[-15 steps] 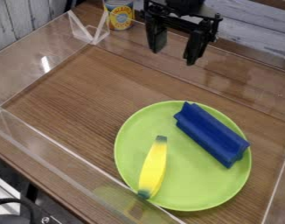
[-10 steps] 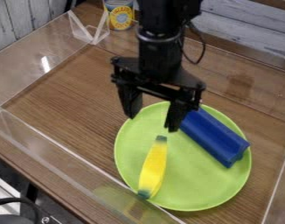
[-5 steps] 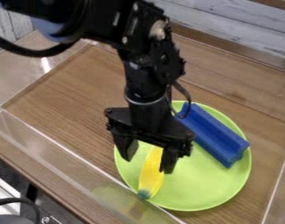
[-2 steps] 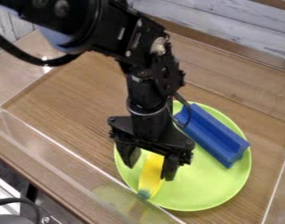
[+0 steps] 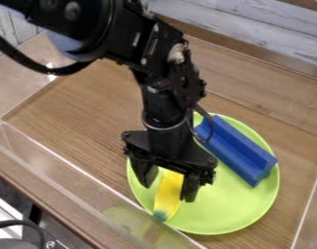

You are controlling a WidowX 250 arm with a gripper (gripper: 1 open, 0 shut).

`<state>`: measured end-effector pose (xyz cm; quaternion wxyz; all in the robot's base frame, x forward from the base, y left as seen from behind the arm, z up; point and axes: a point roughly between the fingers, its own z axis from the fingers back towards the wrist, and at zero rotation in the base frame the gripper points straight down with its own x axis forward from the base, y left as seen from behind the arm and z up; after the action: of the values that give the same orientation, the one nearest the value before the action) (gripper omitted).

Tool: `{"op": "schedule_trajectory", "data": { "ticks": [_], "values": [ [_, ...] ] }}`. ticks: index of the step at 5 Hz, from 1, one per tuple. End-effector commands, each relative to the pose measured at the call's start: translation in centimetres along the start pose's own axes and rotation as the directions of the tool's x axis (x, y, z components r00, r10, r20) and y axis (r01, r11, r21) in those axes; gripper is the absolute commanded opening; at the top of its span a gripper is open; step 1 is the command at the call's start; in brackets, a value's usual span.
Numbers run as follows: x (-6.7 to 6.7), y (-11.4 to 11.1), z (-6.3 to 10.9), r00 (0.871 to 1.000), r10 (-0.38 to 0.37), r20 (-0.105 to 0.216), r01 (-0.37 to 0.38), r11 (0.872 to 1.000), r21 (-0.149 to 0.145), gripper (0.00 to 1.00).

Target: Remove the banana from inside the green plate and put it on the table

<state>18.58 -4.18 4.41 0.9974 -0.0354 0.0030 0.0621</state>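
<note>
Next, my gripper grabs the banana by its middle (image 5: 170, 185) to get it out of the green plate and onto the table.
The yellow banana (image 5: 166, 196) lies in the front-left part of the lime-green plate (image 5: 252, 209), its near end toward the front rim. My black gripper (image 5: 169, 181) points straight down over the banana's upper half, open, one finger on each side of the fruit. The fingertips sit low, close to the plate; whether they touch the banana I cannot tell. The banana's far end is hidden behind the gripper. Around the plate spreads the brown wood-grain table (image 5: 84, 102).
A blue block (image 5: 236, 146) lies on the plate's right half, close beside my arm. Clear acrylic walls (image 5: 45, 160) edge the table at left and front. A yellow and white object (image 5: 132, 17) stands beyond the far wall.
Over three seconds my arm came from the far edge down over the plate and straddled the banana. In the last second it barely sank; the banana and block stayed put.
</note>
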Motion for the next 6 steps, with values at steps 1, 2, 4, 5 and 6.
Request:
{"op": "schedule_trajectory", "data": {
  "ticks": [1,2,4,5,6],
  "values": [
    [0.32,0.08,0.16,1.000,0.005,0.012,-0.005,1.000,-0.006,1.00],
    [0.31,0.07,0.13,1.000,0.004,0.007,-0.003,1.000,-0.009,1.00],
    [0.30,0.01,0.11,1.000,0.000,0.000,0.000,1.000,-0.014,1.00],
    [0.29,-0.03,0.11,1.000,-0.001,-0.004,0.001,1.000,-0.017,1.00],
    [0.53,-0.02,-0.27,1.000,-0.003,-0.002,0.003,1.000,-0.018,1.00]
  ]
}}
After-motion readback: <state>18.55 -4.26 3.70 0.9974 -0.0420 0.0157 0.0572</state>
